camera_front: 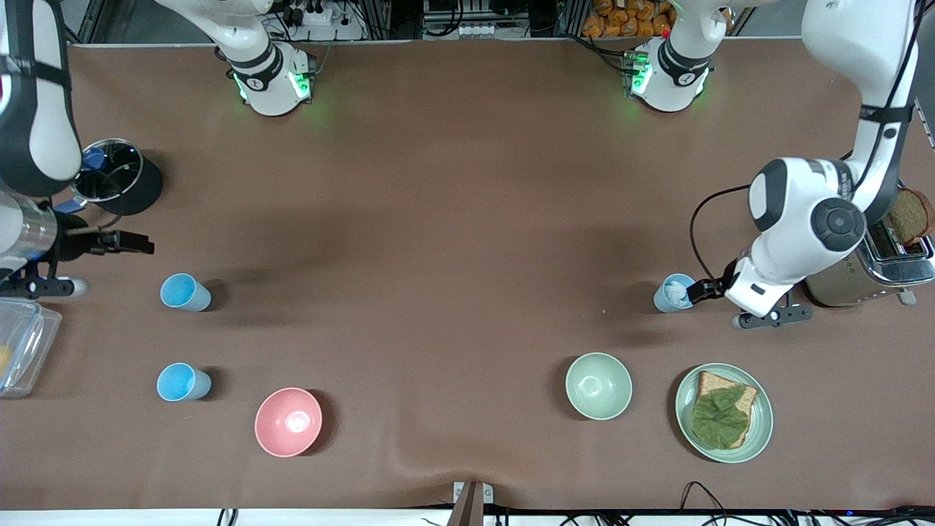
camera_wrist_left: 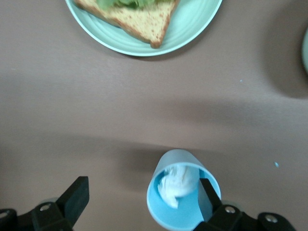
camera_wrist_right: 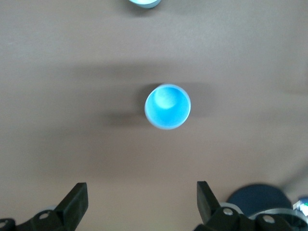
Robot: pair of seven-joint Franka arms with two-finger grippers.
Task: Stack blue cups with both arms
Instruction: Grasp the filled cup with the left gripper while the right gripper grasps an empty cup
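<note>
My right gripper grabs the rim of the nearer empty cup next. Then I stack this cup with the other blue cups.
Three light-blue cups stand upright on the brown table. One cup (camera_front: 673, 293) is toward the left arm's end; in the left wrist view (camera_wrist_left: 183, 197) it has something white inside. My left gripper (camera_front: 694, 292) is open at this cup (camera_wrist_left: 142, 187); one finger (camera_wrist_left: 206, 192) is above the rim, the other stands clear of it. Two cups are toward the right arm's end, one (camera_front: 185, 292) farther from the front camera than the other (camera_front: 182, 382). My right gripper (camera_front: 135, 242) is open and empty (camera_wrist_right: 142, 192), a short way from the farther cup (camera_wrist_right: 167, 106).
A pink bowl (camera_front: 288, 422) and a pale green bowl (camera_front: 598, 386) sit near the front edge. A green plate (camera_front: 760, 431) holds toast with lettuce. A toaster (camera_front: 876, 270) stands by the left arm. A black saucepan with a blue handle (camera_front: 117, 175) and a clear container (camera_front: 18, 343) stand by the right arm.
</note>
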